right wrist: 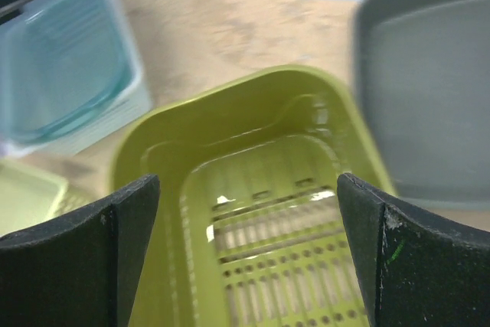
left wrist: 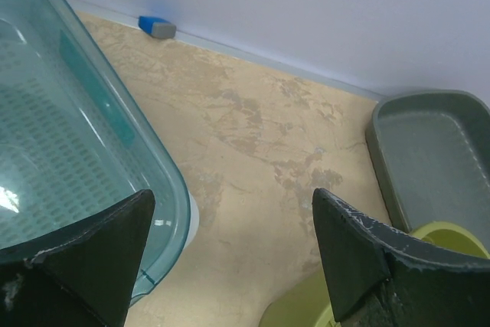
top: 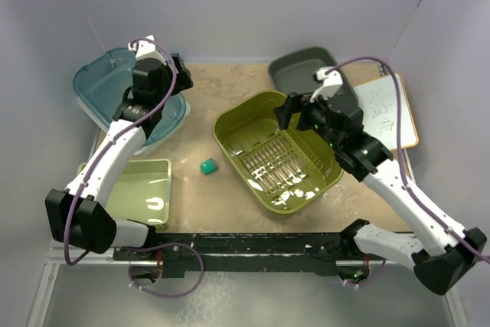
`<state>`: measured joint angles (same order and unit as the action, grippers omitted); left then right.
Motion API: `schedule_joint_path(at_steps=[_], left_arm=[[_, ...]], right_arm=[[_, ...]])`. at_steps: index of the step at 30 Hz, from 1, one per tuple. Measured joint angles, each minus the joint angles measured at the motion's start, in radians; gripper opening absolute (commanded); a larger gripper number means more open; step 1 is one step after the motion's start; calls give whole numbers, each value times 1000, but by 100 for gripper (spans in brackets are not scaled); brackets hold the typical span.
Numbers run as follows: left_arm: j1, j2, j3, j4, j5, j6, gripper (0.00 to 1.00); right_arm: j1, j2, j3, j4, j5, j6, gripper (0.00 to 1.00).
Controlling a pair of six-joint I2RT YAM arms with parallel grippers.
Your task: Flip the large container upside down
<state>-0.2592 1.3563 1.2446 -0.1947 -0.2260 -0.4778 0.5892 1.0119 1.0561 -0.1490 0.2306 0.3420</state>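
Note:
My right gripper should next grab the large container's long-side rim nearest the small green block to turn it upside down.
The large container is an olive-green slotted basket (top: 253, 124) standing open side up in the middle of the table. In the right wrist view its rim (right wrist: 230, 105) and perforated floor lie straight below. My right gripper (top: 295, 112) hovers over its far right edge, open (right wrist: 249, 189), with nothing between the fingers. My left gripper (top: 178, 74) is at the back left beside a teal container (top: 103, 86). It is open (left wrist: 233, 204) over bare table, and a corner of the olive basket (left wrist: 306, 308) shows low in that view.
The teal container (left wrist: 69, 135) rests on a white base. A grey tray (top: 302, 67) sits at the back right, a small whiteboard with drawings (top: 390, 112) to its right. A pale green tray (top: 142, 189) and a small green block (top: 208, 166) lie near front left. A blue block (left wrist: 157, 27) lies by the back wall.

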Motion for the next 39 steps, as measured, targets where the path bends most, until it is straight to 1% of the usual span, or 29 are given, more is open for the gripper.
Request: schedule_joint_path(at_steps=[3,6,9,11,13,15,17,18,22,26,27,28,32,36,39], left_arm=[[2,-11,1,-5,-51,-6,81],[14,-11,8,-25,-96,-18,81],[33,-11,21,-41,-122,-27,81],[42,-12,28,-47,-136,-27,81],[46,-12,29,-48,-145,-28,81],[47,-12,29,-56,-147,-32,81],[47,-12,29,-60,-146,-37,81],[47,-11,29,-60,-146,-38,81],[47,1,29,-59,-141,-53,81],[47,19,29,-62,-132,-61,81],[47,21,29,-63,-129,-62,81],[47,23,29,-64,-129,-62,81],[47,23,31,-71,-126,-61,81],[47,23,40,-85,-126,-57,81],[48,23,65,-110,-127,-43,81]], right_arm=[[36,77,30,34,-153,22,100],[171,159,33,56,-224,31,100],[299,237,62,6,-219,18,100],[369,290,86,-39,-187,4,100],[407,320,92,-77,-156,-8,99],[437,346,96,-124,-121,-20,95],[468,375,106,-174,-83,-31,86],[480,388,112,-191,-66,-34,80],[526,446,144,-261,-1,-47,45],[546,472,160,-296,30,-45,10],[547,473,166,-304,37,-45,4],[547,473,175,-317,43,-36,0],[544,473,255,-385,58,-34,0],[542,474,433,-475,53,8,0],[517,474,579,-520,14,50,0]])
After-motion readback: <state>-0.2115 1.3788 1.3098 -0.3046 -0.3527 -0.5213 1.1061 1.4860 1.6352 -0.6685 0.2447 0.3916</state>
